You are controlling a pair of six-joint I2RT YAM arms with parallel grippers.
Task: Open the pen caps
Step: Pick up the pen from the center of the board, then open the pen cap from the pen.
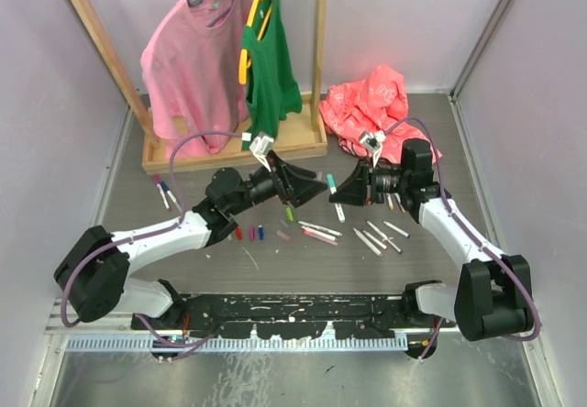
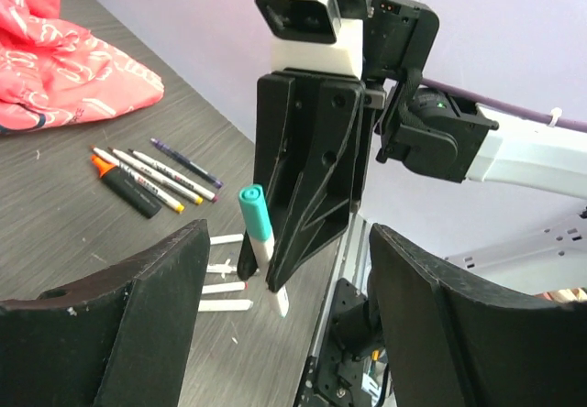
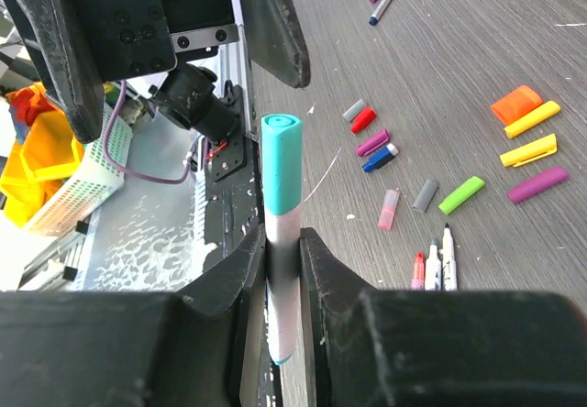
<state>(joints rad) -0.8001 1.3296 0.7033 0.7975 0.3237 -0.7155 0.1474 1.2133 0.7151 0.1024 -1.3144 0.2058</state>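
My left gripper should next take hold of only the teal pen cap (image 1: 331,183) (image 2: 254,213) and leave the white body of the pen to my right gripper, so the pen can be opened.
My right gripper (image 3: 282,269) is shut on the white barrel of a pen (image 3: 281,315) and holds it upright above the table, its teal pen cap (image 3: 281,164) still on. In the top view that pen (image 1: 331,183) hangs between the two grippers. My left gripper (image 2: 284,320) stands open, its fingers (image 2: 119,324) well apart on either side of the teal cap (image 2: 254,213) without touching it. Several loose pen caps lie on the table, among them orange (image 3: 515,103), yellow (image 3: 529,149), green (image 3: 460,194) and purple (image 3: 537,184). Uncapped pens (image 3: 431,265) lie beside them.
More pens and a black highlighter (image 2: 128,187) lie near a red bag (image 1: 371,104). Two pens (image 1: 165,190) sit at the far left. A wooden rack (image 1: 229,155) with a pink shirt (image 1: 188,68) and a green top (image 1: 268,68) stands behind.
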